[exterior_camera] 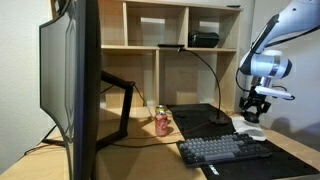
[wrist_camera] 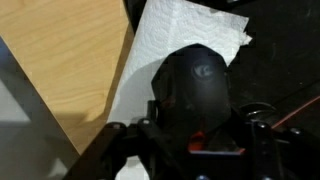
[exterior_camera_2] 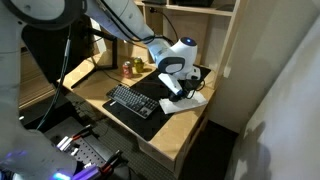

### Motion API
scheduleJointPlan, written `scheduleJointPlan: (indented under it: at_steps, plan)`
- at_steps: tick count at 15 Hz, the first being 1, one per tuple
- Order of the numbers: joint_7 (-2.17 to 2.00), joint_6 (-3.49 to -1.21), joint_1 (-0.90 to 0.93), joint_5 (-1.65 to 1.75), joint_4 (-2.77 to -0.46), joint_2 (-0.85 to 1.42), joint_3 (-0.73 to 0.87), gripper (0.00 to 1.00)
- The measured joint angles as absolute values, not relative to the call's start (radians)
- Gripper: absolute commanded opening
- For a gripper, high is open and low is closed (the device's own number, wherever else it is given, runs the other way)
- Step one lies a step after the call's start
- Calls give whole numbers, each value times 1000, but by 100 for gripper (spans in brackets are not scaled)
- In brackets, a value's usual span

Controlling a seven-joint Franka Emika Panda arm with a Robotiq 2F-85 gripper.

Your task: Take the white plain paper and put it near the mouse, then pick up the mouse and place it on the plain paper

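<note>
The mouse [wrist_camera: 195, 85] hangs above the white paper [wrist_camera: 180, 25] with the mouse's shadow beside it, so it comes down onto the paper next, before my gripper releases it.
The white paper towel [wrist_camera: 185, 35] lies on the desk, half on the wood and half on the black mat; it also shows in both exterior views [exterior_camera: 249, 129] [exterior_camera_2: 187, 100]. The black mouse [wrist_camera: 195, 85] sits between my gripper's [wrist_camera: 198, 135] two fingers, directly over the paper and casting a shadow on it. The fingers press on the mouse's two sides. In both exterior views the gripper [exterior_camera: 255, 108] [exterior_camera_2: 172, 86] hangs just above the paper, at the desk's end beside the keyboard. Whether the mouse touches the paper cannot be told.
A dark keyboard [exterior_camera: 225, 150] [exterior_camera_2: 135, 101] lies on a black mat [wrist_camera: 285, 60] next to the paper. A big monitor [exterior_camera: 70, 85] stands at the near side. A small red can [exterior_camera: 162, 123] and a wooden shelf [exterior_camera: 170, 45] are behind. Bare wood [wrist_camera: 60, 70] is beside the paper.
</note>
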State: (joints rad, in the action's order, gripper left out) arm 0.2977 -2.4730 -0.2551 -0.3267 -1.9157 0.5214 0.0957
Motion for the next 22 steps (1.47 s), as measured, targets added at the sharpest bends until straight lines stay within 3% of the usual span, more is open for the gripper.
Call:
scheduleJointPlan:
  at_steps: [10,11,14,22]
  plan:
    - [129,-2474,-262,-312,-1795,700,90,43]
    - [122,-2473,-263,-312,-1786,711,90,92]
    - [119,-2469,-263,-310,-1777,717,86,100]
    - [142,-2464,-269,-245,-1869,607,95,100]
